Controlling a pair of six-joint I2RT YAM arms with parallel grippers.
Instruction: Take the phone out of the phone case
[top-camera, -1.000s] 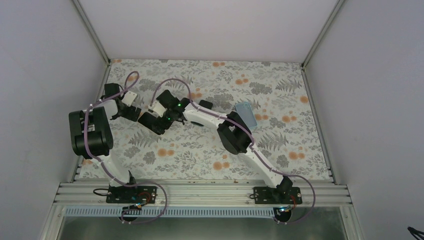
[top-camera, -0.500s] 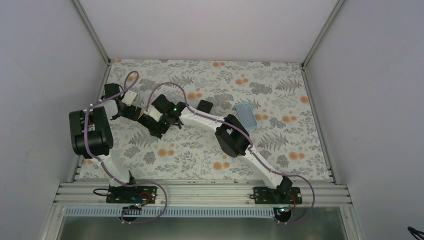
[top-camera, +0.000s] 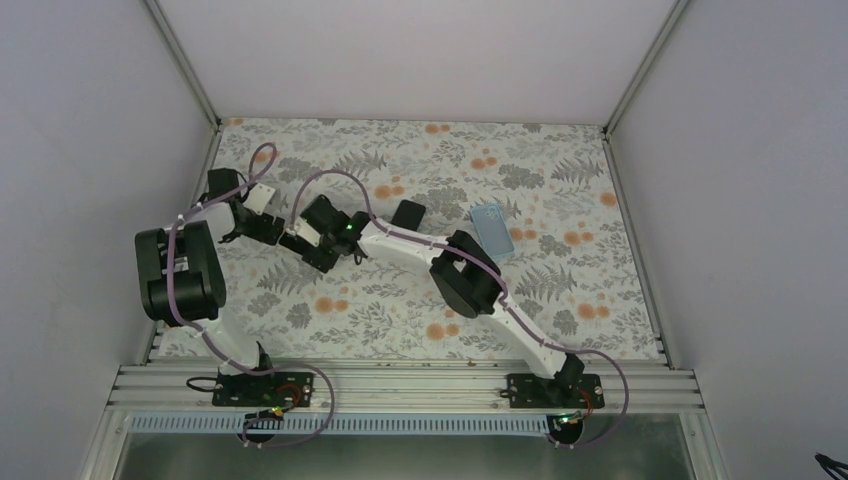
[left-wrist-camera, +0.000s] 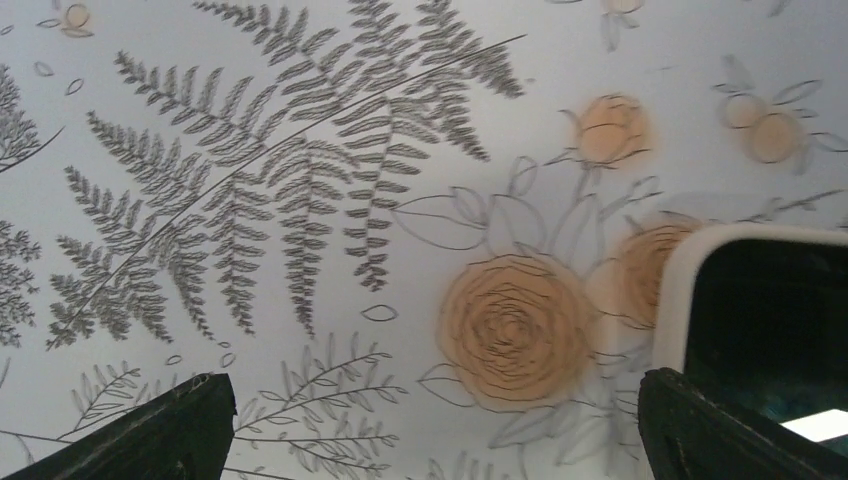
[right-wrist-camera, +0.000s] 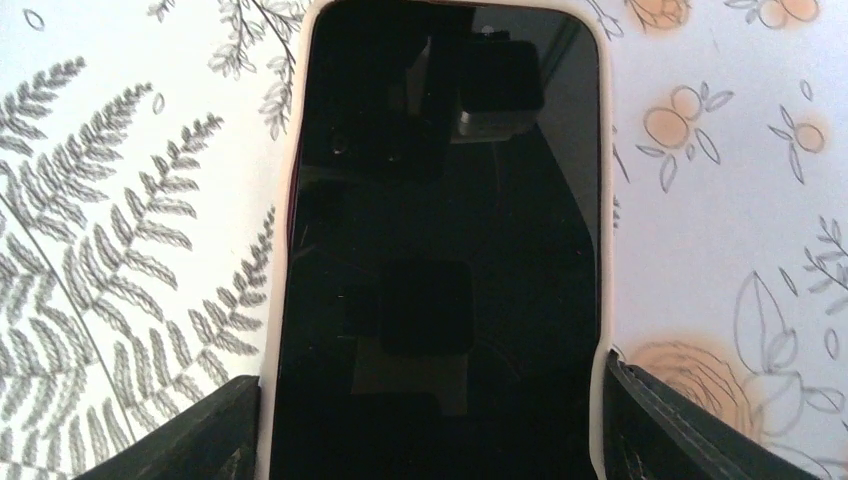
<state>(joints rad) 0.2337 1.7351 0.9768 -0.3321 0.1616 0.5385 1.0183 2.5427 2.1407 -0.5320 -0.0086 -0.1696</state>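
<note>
My left gripper is to take hold of the phone case by its exposed end next, so the opposite end stays free for prying the phone loose.
The phone has a black screen and sits in a pale cream case. It fills the right wrist view. My right gripper is shut on it, one finger on each long side of the case. In the top view the right gripper is at the left middle of the table, right beside my left gripper. The left gripper is open and empty above the flowered cloth. One corner of the cased phone shows just above the left gripper's right finger.
A light blue flat case lies at the middle right of the flowered tablecloth. A small black flat object lies behind the right forearm. Grey walls close the table on three sides.
My right gripper has closed on the phone and sits close against the left gripper. The left arm has barely shifted.
</note>
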